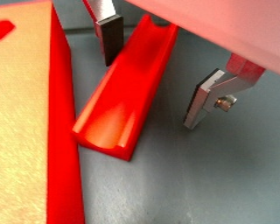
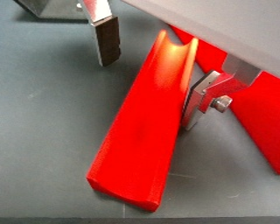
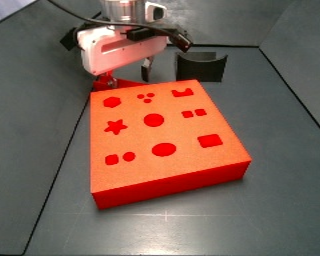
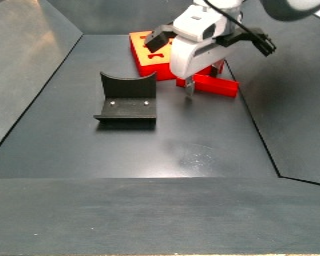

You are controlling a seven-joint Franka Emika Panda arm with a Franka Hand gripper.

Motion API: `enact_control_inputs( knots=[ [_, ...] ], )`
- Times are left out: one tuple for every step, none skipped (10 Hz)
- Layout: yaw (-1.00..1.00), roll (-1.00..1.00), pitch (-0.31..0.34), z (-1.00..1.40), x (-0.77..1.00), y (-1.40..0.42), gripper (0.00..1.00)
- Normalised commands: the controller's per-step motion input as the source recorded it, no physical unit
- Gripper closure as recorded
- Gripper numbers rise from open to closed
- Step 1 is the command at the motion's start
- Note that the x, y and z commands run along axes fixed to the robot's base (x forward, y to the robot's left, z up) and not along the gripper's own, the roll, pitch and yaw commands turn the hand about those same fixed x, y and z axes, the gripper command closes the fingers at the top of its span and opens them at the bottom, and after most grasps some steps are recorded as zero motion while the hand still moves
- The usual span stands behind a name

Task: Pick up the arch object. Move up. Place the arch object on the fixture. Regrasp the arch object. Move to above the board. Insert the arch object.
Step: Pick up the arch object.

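My gripper picks up the arch object by the long sides of its slim bar [image 1: 140, 68] next, to lift it onto the fixture.
The arch object [image 1: 125, 96] is a slim red bar with a hollowed top, lying on the dark floor beside the board [image 1: 25, 114]. My gripper [image 1: 153, 91] is open and straddles the bar low down. One dark-padded finger [image 2: 105, 48] stands clear of the bar's side. The other silver finger [image 2: 199, 103] is close against the opposite side of the arch object [image 2: 149, 131]. In a side view the gripper [image 4: 190, 82] hangs over the arch object [image 4: 214, 87] next to the board [image 4: 143, 47]. The fixture [image 4: 125, 100] stands apart, with nothing on it.
The board [image 3: 163, 130] with its cut-out holes fills the middle of a side view, and the fixture [image 3: 203, 65] sits behind it to the right. Dark walls enclose the floor on all sides.
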Motion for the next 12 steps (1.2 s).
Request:
enact_control_inputs(
  knots=[
    [0.15,0.17,-0.199,-0.07,0.09,0.0,0.0],
    [0.25,0.26,-0.206,-0.03,0.07,0.0,0.0],
    [0.07,0.48,-0.121,-0.21,0.0,0.0,0.0],
    [0.0,0.5,0.0,-0.22,0.0,-0.08,0.0],
    [-0.07,0.0,-0.003,0.0,-0.05,0.0,0.0],
    [0.0,0.0,0.0,0.0,0.0,0.0,0.0],
    [0.0,0.0,0.0,0.0,0.0,0.0,1.0],
    [0.0,0.0,0.0,0.0,0.0,0.0,1.0],
    [0.0,0.0,0.0,0.0,0.0,0.0,1.0],
    [0.0,0.0,0.0,0.0,0.0,0.0,1.0],
    [0.0,0.0,0.0,0.0,0.0,0.0,1.0],
    [0.0,0.0,0.0,0.0,0.0,0.0,1.0]
  ],
)
